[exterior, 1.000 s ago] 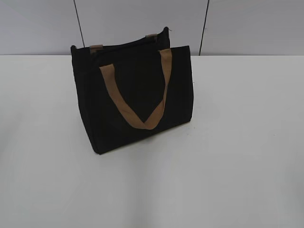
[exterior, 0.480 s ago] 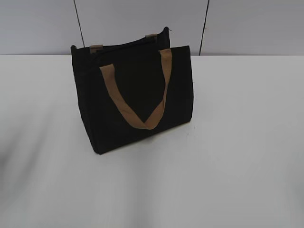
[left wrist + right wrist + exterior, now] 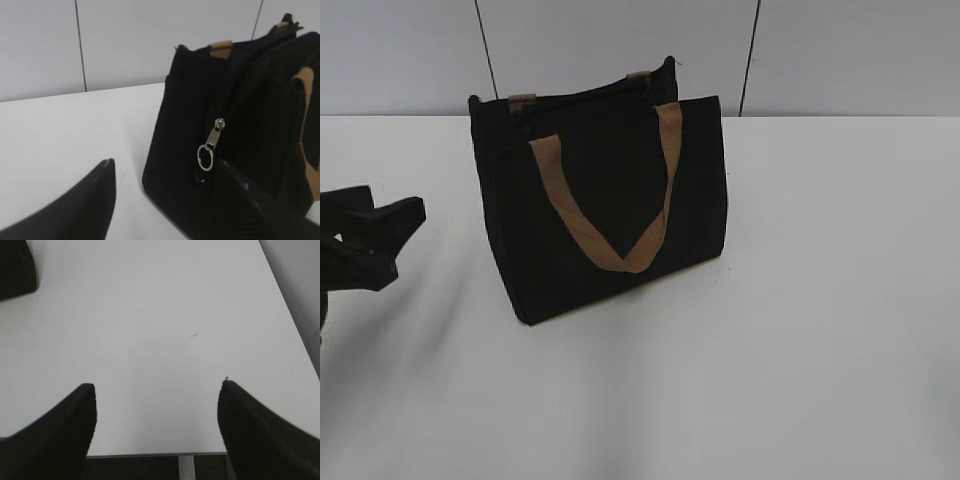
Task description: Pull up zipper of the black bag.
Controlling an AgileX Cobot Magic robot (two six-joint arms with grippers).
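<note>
The zipper hangs slack, so I will next pinch the zipper with my left gripper by its loose end below the pull tab.
The black bag (image 3: 600, 200) stands upright on the white table, with a tan handle hanging down its front. In the left wrist view the bag (image 3: 185, 125) shows its end face, where the zipper's silvery pull tab with a ring (image 3: 210, 145) hangs about halfway down. My left gripper (image 3: 165, 167) is open and empty, its fingers pointing at that end from a short way off; it enters the exterior view at the left edge (image 3: 380, 240). My right gripper (image 3: 155, 390) is open and empty over bare table, with a bag corner (image 3: 15, 265) at the top left.
The white table (image 3: 800, 300) spreads around the bag. A grey panelled wall (image 3: 620, 40) stands right behind it. The table's front edge (image 3: 155, 455) shows just under my right gripper.
My left gripper has come into the exterior view from the left edge, towards the bag's left end. The bag has not moved.
</note>
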